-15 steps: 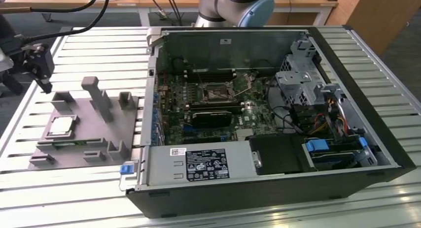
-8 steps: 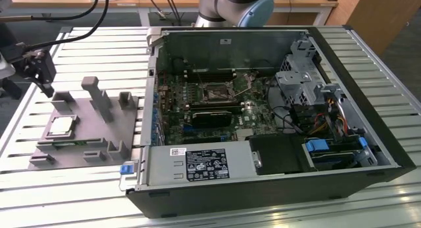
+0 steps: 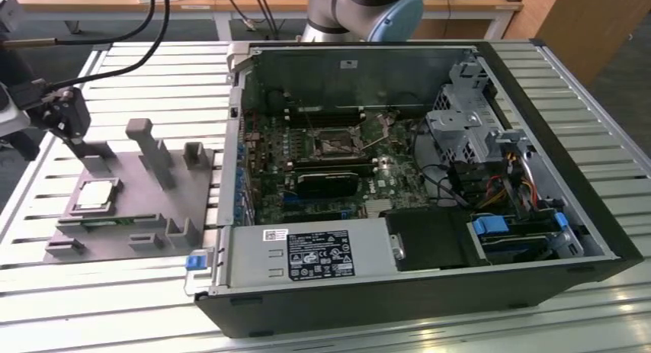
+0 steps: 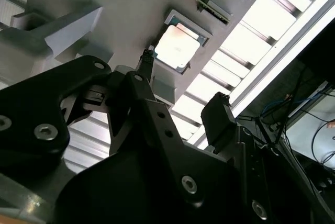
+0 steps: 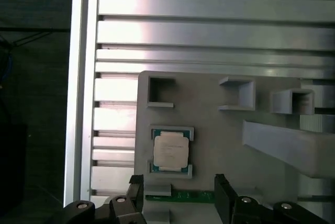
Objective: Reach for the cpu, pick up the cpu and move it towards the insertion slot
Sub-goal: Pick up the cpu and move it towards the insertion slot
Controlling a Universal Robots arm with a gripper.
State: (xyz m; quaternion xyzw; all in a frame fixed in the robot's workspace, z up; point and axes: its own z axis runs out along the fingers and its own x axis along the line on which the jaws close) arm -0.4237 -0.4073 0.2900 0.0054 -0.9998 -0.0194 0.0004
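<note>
Grey brackets hug two opposite ends of the cpu (image 3: pixel 94 194), so my gripper will next grab its open side edges to pick it up.
The cpu (image 3: pixel 94 194) is a small square chip with a shiny silver top. It lies flat in a recess of the grey fixture plate (image 3: pixel 133 216) at the exterior view's left. My gripper (image 3: pixel 75 142) hangs above the far part of that plate, apart from the chip. In both wrist views the cpu (image 4: pixel 177 47) (image 5: pixel 170 149) sits beyond the fingertips. The gripper (image 5: pixel 178 185) (image 4: pixel 183 77) is open, with a wide gap and nothing between its fingers. The insertion slot (image 3: pixel 334 143) is a dark square socket in a silver frame, on the green board inside the open computer case.
Grey posts (image 3: pixel 155 151) stand upright on the fixture plate near the gripper. The computer case wall (image 3: pixel 236 139) rises between the plate and the board. A black module (image 3: pixel 325 181) lies just below the socket, and a power supply (image 3: pixel 305 254) lies in front. Everything stands on a slatted aluminium table (image 3: pixel 133 71).
</note>
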